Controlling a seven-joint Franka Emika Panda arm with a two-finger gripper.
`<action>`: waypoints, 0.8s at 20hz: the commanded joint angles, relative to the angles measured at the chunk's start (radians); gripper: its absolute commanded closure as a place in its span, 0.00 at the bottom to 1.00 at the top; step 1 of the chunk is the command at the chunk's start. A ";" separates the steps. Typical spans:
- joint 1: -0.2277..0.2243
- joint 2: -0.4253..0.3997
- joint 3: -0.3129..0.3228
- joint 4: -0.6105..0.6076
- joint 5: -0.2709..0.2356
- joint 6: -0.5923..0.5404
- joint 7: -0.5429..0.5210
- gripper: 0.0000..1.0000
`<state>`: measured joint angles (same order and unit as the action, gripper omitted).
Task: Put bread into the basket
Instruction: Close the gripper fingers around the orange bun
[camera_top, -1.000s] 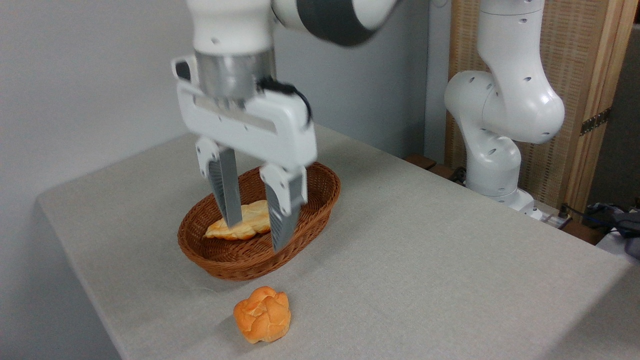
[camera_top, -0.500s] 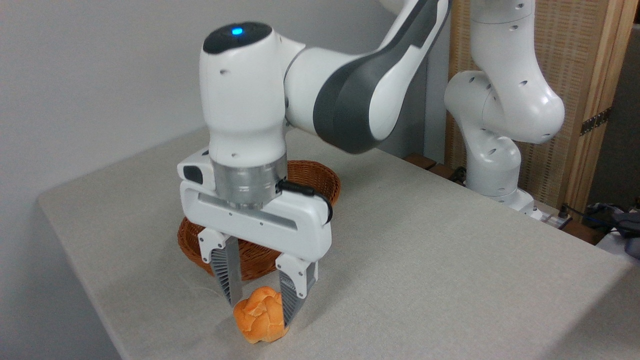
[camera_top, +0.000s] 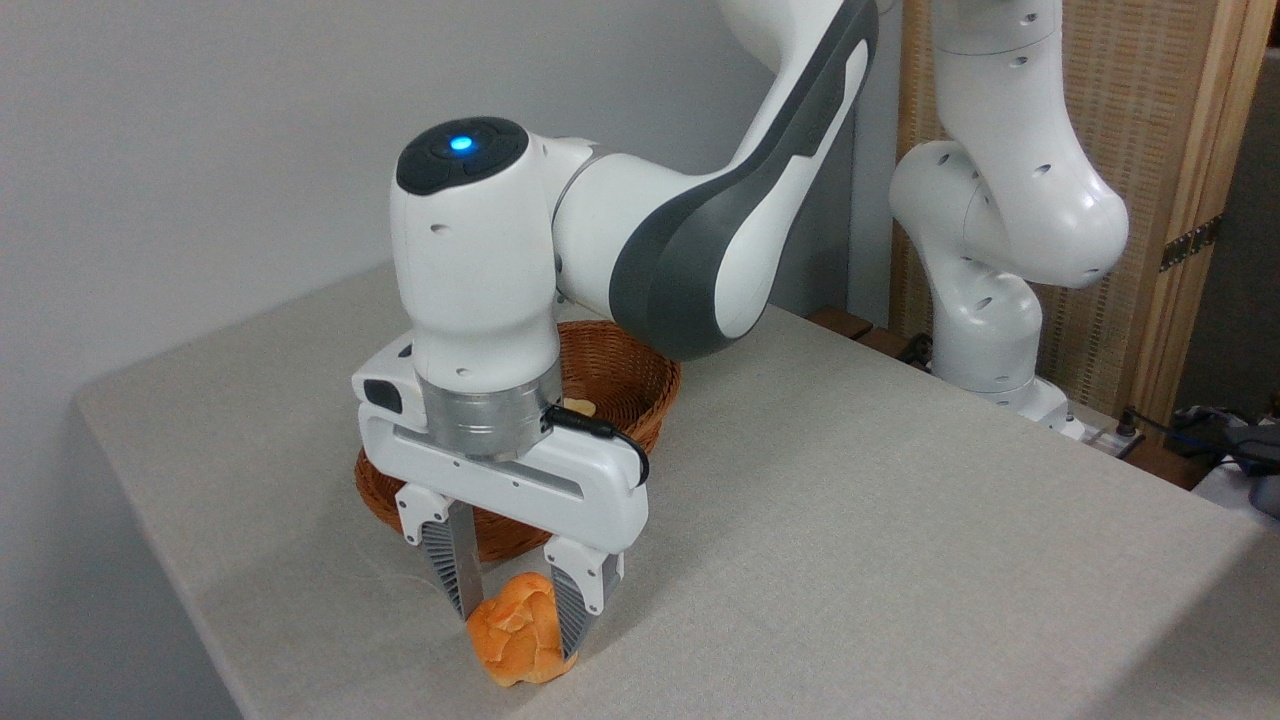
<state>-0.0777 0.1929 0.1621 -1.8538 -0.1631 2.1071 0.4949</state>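
Next, my gripper grips the bread's rounded sides to put the bread (camera_top: 520, 648) into the wicker basket (camera_top: 621, 374).
The bread (camera_top: 520, 648), a small knobbly orange-golden bun, lies on the grey table near its front edge. My gripper (camera_top: 517, 631) points straight down over it and is open. One finger stands on each side of the bun, close against its flanks, with the tips near the tabletop. The basket (camera_top: 652, 388), oval brown wicker, sits just behind the gripper, and my wrist and hand hide most of it.
A sliver of a paler loaf (camera_top: 578, 408) shows inside the basket. My arm's white base (camera_top: 985, 340) stands at the table's far right, before a wooden screen (camera_top: 1150, 150). The table's front-left edge (camera_top: 200, 620) runs close to the bun.
My gripper came from above the basket forward and down to the bun. Over the last half second it sank a little lower around it, with the finger gap about unchanged.
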 joint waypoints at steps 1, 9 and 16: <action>-0.004 -0.009 0.001 -0.031 -0.003 0.014 -0.003 0.00; -0.004 -0.001 -0.015 -0.042 -0.003 0.013 0.062 0.32; -0.002 -0.001 -0.015 -0.041 -0.004 0.013 0.077 0.53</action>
<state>-0.0809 0.1996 0.1480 -1.8861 -0.1630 2.1071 0.5533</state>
